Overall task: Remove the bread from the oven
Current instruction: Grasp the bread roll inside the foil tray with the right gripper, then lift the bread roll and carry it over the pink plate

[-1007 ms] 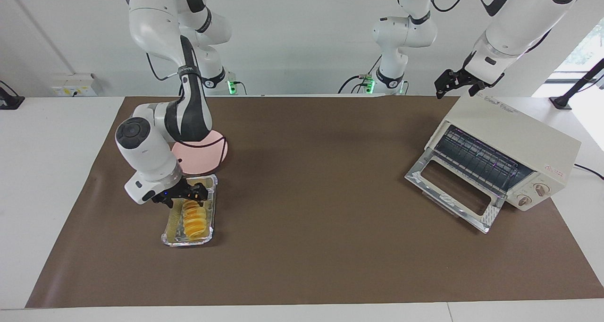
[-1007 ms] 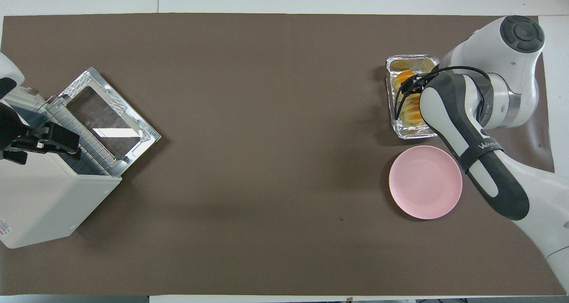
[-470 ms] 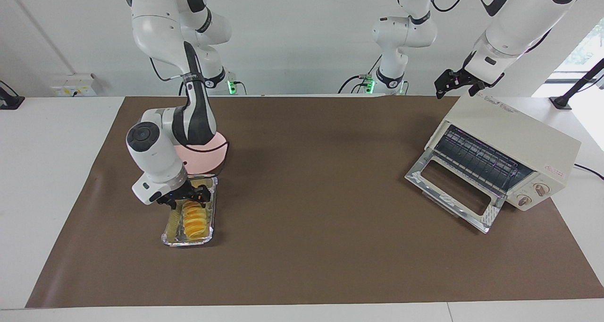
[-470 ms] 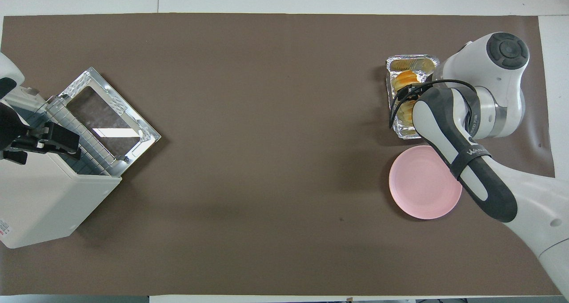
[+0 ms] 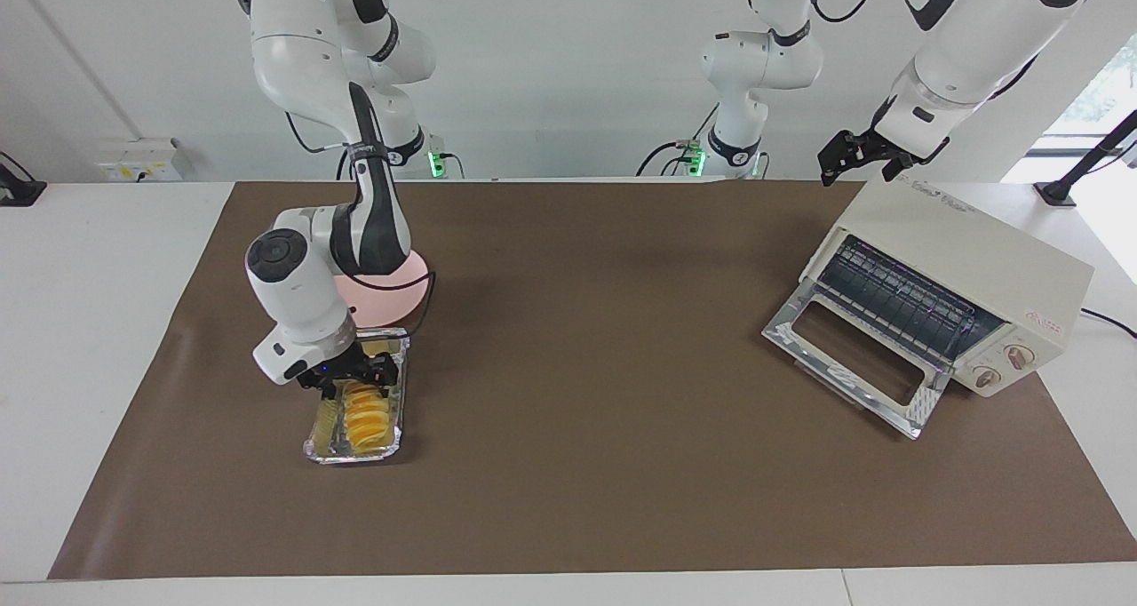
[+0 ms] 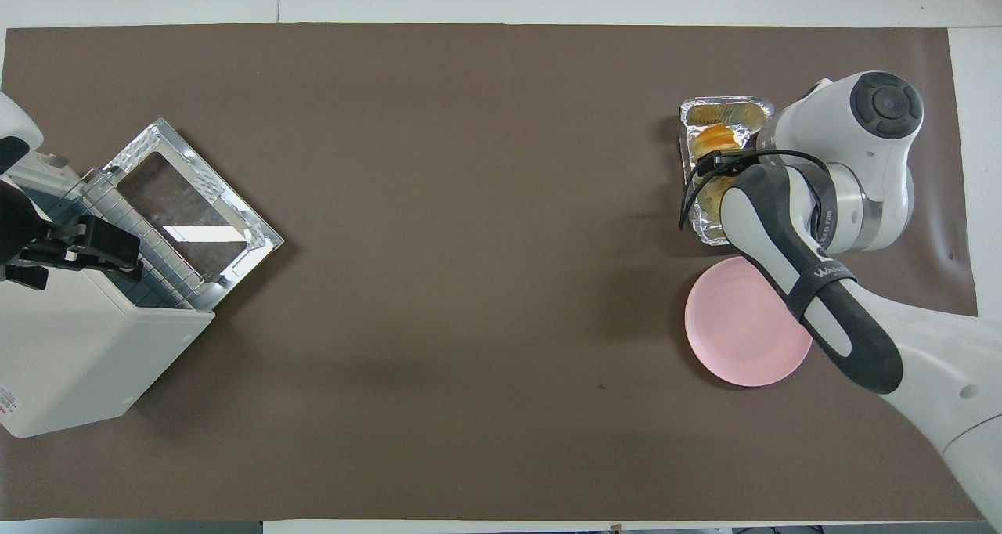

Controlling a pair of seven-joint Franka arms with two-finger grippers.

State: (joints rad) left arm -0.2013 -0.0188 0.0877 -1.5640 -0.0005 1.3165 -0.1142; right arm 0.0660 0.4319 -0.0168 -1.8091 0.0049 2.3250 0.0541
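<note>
The robot's right gripper needs to take the bread out onto the pink plate [image 6: 742,322] next, so it needs to grab the bread by its ridged sides.
The golden ridged bread [image 5: 366,418] lies in a silver foil tray [image 5: 317,435] on the brown mat, at the right arm's end of the table. It also shows in the overhead view [image 6: 715,136]. My right gripper [image 5: 353,377] is down over the middle of the bread. It is open, with a finger on either side of the bread. The cream oven [image 5: 977,255] stands at the left arm's end with its glass door [image 5: 848,357] dropped open and its rack bare. My left gripper [image 5: 846,157] waits over the oven's top edge.
A round pink plate [image 5: 400,291] lies beside the tray, nearer to the robots, partly covered by the right arm. The brown mat [image 5: 586,393] covers most of the table between tray and oven.
The right arm's wrist and elbow have swung toward the left arm's end, and the gripper stands more upright over the tray. Bread, tray, oven and left arm have not moved.
</note>
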